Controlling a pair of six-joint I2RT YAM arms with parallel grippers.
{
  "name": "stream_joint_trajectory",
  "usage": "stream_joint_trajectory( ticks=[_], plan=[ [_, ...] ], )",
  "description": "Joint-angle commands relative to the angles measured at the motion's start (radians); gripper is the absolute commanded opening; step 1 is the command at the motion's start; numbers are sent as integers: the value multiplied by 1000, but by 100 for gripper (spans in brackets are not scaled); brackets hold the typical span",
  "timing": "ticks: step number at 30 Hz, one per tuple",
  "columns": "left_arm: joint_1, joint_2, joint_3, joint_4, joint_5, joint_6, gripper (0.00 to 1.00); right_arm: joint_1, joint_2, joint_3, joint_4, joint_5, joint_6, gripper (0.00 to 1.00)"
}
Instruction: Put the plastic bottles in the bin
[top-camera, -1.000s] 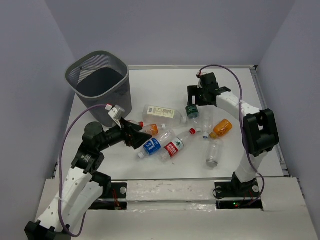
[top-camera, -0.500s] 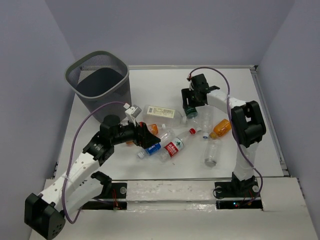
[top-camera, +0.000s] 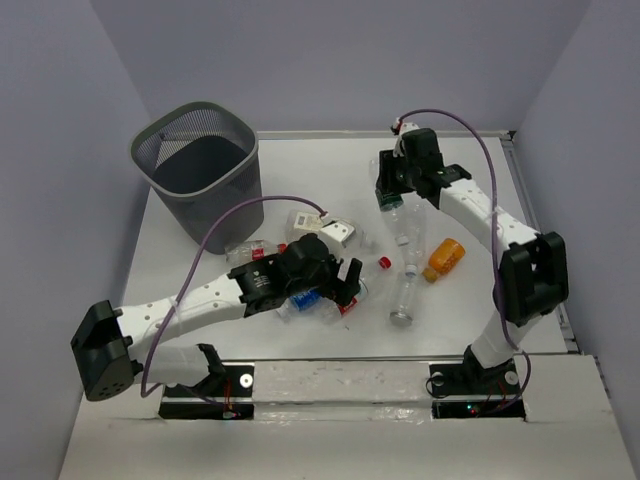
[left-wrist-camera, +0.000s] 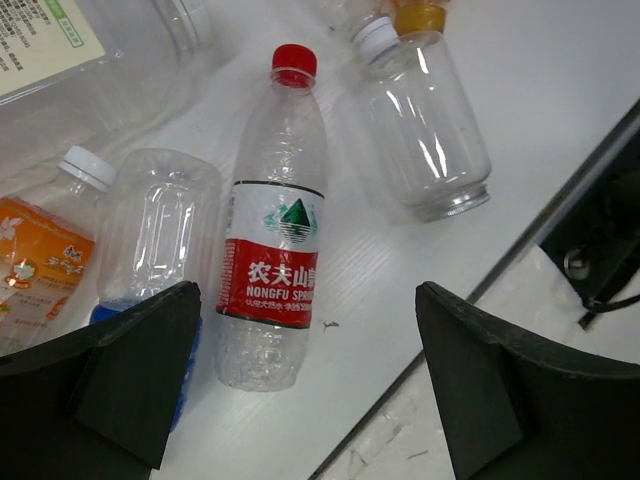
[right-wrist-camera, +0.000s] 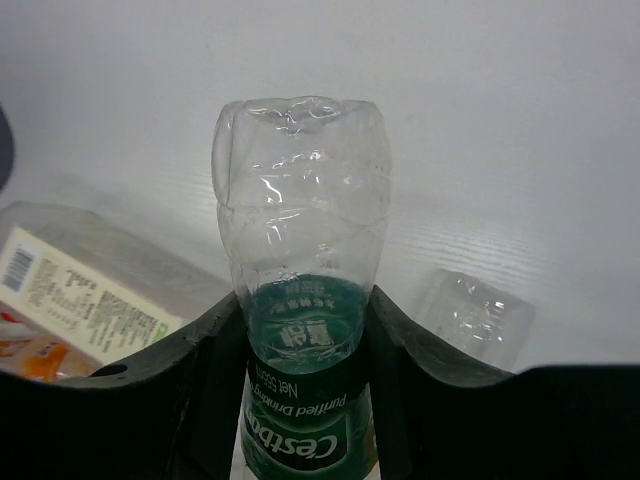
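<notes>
The red-capped bottle needs to be gripped next by its red label with my left gripper, so the bottom of the bottle stays free to go into the bin (top-camera: 195, 160).
My right gripper (top-camera: 392, 188) (right-wrist-camera: 303, 330) is shut on a clear plastic bottle with a green label (right-wrist-camera: 300, 300) (top-camera: 386, 178), held above the table at the back right. My left gripper (top-camera: 345, 285) (left-wrist-camera: 308, 300) hangs open over the pile of bottles near the front. A red-labelled, red-capped bottle (left-wrist-camera: 275, 265) lies just inside its left finger, untouched. A clear label-free bottle (left-wrist-camera: 430, 130) (top-camera: 403, 300) lies beyond it. The dark wire-mesh bin (top-camera: 195, 160) stands at the back left, apart from both grippers.
More bottles lie around: an orange one (top-camera: 444, 256), a clear one (top-camera: 408, 232), a squarish white-labelled one (left-wrist-camera: 60, 40) (right-wrist-camera: 80, 290), an orange-labelled one (left-wrist-camera: 40, 260) and one with a blue label (left-wrist-camera: 160, 230). The table's front edge (left-wrist-camera: 520, 270) runs close to the left gripper.
My left arm has swung right, over the bottle pile, and its jaws have stayed open. My right gripper has closed on the green-labelled bottle and raised it off the table.
</notes>
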Motion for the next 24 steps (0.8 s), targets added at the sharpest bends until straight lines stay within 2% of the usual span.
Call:
stream_joint_trajectory(
  ticks=[1,5,10,18,20,24],
  plan=[
    [-82,80,75,-15,-195,74,99,13,-169,-40,77,-51,19,38],
    [-136,167,102,4,-241,91,99,22,-276,-96,128,-103,56,38],
    [-144,223,97,50,-248,97,98,31,-410,-188,209,-160,94,37],
    [-144,379,115,71,-274,115,91,31,-577,-358,294,-229,156,37],
    [-144,419,125,73,-265,117,86,31,-623,-375,294,-228,154,37],
    [-144,456,132,64,-261,120,84,31,-694,-393,294,-231,159,37]
  ],
)
